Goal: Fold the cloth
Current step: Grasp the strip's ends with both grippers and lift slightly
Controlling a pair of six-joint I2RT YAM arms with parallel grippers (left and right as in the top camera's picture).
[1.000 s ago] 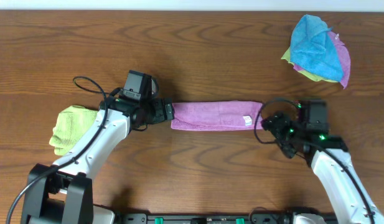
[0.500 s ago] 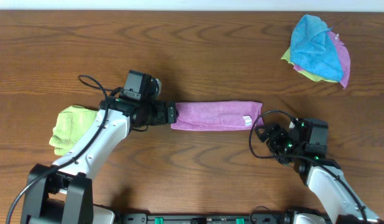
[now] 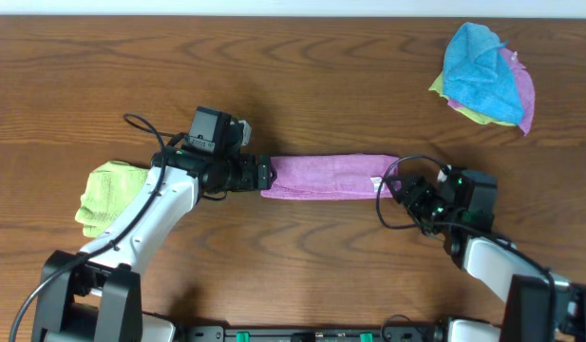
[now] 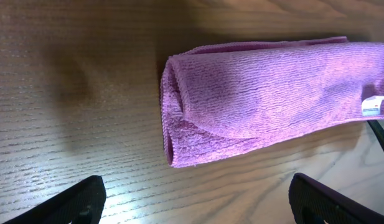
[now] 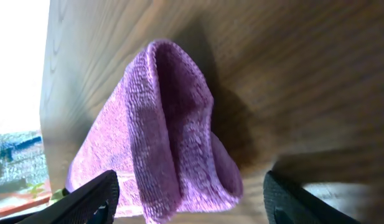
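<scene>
The magenta-purple cloth [image 3: 330, 176] needs to be gripped by my right gripper near the white tag, so the tagged end can be folded over to the other end.
The magenta-purple cloth [image 3: 330, 176] lies folded into a long narrow strip at the table's middle, its white tag [image 3: 376, 184] near the right end. My left gripper [image 3: 262, 175] is open at the strip's left end; in the left wrist view the cloth [image 4: 266, 99] lies just ahead of the open fingers [image 4: 195, 202]. My right gripper [image 3: 395, 195] is open at the strip's right end; in the right wrist view the folded end [image 5: 173, 137] sits between the spread fingers [image 5: 192, 199].
A lime-green folded cloth [image 3: 107, 195] lies at the left beside my left arm. A pile with a bright blue cloth [image 3: 478, 66] on top sits at the back right.
My right gripper has moved left and down to the cloth's right end after drawing back. My left gripper has edged slightly right against the left end.
</scene>
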